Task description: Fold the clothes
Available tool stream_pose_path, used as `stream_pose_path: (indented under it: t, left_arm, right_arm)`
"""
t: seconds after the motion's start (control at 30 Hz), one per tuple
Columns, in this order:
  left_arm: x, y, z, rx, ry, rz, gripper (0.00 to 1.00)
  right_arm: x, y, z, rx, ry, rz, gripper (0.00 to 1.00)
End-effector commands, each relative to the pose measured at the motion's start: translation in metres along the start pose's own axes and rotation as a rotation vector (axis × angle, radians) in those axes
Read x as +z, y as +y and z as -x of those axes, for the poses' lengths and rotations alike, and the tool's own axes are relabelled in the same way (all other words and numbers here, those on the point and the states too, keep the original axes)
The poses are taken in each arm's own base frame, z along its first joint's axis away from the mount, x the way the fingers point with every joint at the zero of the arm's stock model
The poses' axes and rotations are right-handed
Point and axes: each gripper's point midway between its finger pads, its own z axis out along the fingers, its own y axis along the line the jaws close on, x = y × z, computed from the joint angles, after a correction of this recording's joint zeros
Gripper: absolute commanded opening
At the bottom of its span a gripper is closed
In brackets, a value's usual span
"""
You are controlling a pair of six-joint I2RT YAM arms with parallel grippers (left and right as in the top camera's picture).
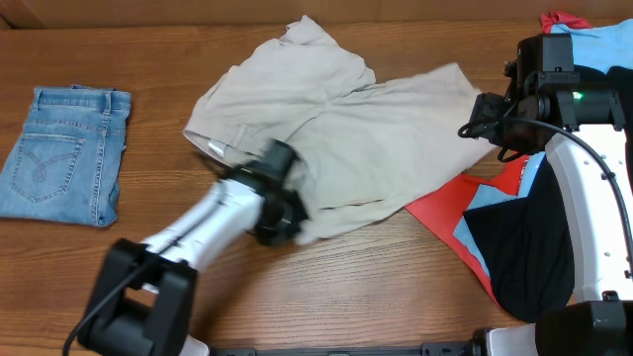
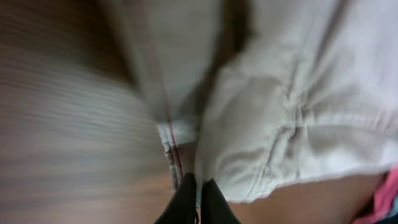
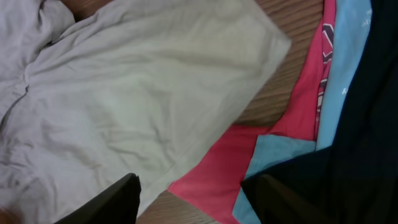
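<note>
My right gripper will push the red garment (image 3: pixel 249 162) aside with closed fingers from beside the shorts' hem next, to move the garment away for folding the shorts.
The large beige khaki shorts (image 1: pixel 346 138) lie spread and rumpled across the middle of the table. My left gripper (image 1: pixel 282 220) is shut on the shorts' near edge; in the left wrist view its fingers (image 2: pixel 198 190) pinch the beige cloth (image 2: pixel 280 112) beside a red-stitched seam (image 2: pixel 177 134). My right gripper (image 1: pixel 485 117) hovers open over the shorts' right edge. In the right wrist view the open fingers (image 3: pixel 199 199) straddle the shorts' hem (image 3: pixel 155 99) and the red garment (image 3: pixel 249 162).
Folded denim-blue shorts (image 1: pixel 64 153) lie at the far left. A pile of red (image 1: pixel 450 213), light-blue (image 1: pixel 490 208) and black (image 1: pixel 529 257) garments lies at the right, partly under the right arm.
</note>
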Motion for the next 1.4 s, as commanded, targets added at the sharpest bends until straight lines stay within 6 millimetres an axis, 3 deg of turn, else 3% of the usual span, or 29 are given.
stream_pose_path:
  t: [0.0,0.07,0.13,0.23,0.37,0.43,0.87,1.1,1.37]
  left_arm:
    - [-0.034,0.043,0.051,0.004,-0.141,0.015,0.04]
    - [-0.056,0.065,0.076,-0.07,-0.183,-0.036,0.04]
    - [-0.068,0.073,0.085,-0.113,-0.188,-0.11,0.04]
    - [-0.077,0.078,0.088,-0.139,-0.162,-0.204,0.04]
    - [-0.075,0.093,0.078,-0.154,-0.125,-0.142,0.04]
    - [-0.073,0.095,0.072,-0.156,-0.107,-0.123,0.04]
    - [-0.069,0.088,0.067,-0.112,-0.096,-0.107,0.04]
    - [-0.069,0.089,0.067,-0.112,-0.1,-0.1,0.04]
    - [-0.068,0.093,0.066,-0.117,-0.098,-0.079,0.04]
  right_arm:
    - [-0.015,-0.001,0.008,-0.017,-0.046,-0.004,0.67]
    - [-0.014,-0.002,0.006,-0.017,-0.038,-0.006,0.68]
    - [-0.014,-0.002,0.004,-0.017,-0.03,-0.009,0.68]
    - [-0.01,-0.005,0.0,0.015,-0.017,-0.015,0.59]
    - [0.006,-0.022,-0.002,0.123,-0.004,-0.037,0.14]
    - [0.017,-0.026,-0.008,0.145,0.018,-0.026,0.06]
    - [0.108,-0.042,-0.098,0.185,0.22,-0.014,0.05]
    - [0.137,-0.052,-0.107,0.187,0.163,-0.031,0.06]
    - [0.153,-0.063,-0.121,0.186,0.142,-0.071,0.06]
